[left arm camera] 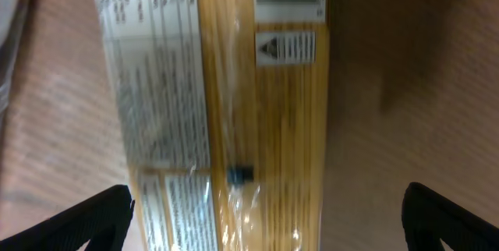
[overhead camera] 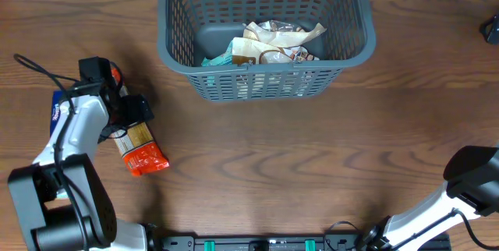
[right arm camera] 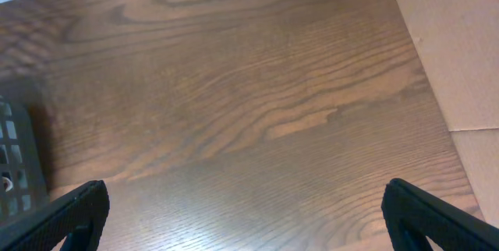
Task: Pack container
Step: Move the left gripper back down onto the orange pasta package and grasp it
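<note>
I will next grab the long pack with my left gripper across its clear golden middle (overhead camera: 131,129), on both long sides. Then I will lay the pack lengthwise inside the slotted container (overhead camera: 181,56).
The dark grey slotted container (overhead camera: 181,56) stands at the back middle of the table with several snack packs (overhead camera: 273,42) inside. A long pack with a clear golden middle and a red end (overhead camera: 139,148) lies on the table at the left. My left gripper (overhead camera: 129,118) hovers right over it, open, its fingers on either side of the pack (left arm camera: 265,126) without touching. My right gripper (right arm camera: 245,212) is open and empty over bare wood at the right back; its arm (overhead camera: 468,177) shows in the overhead view.
A blue packet (overhead camera: 56,111) lies partly under the left arm. A dark object (overhead camera: 491,29) sits at the right edge. The container's corner (right arm camera: 12,157) shows at the left of the right wrist view. A tan surface (right arm camera: 460,40) lies beyond the table edge.
</note>
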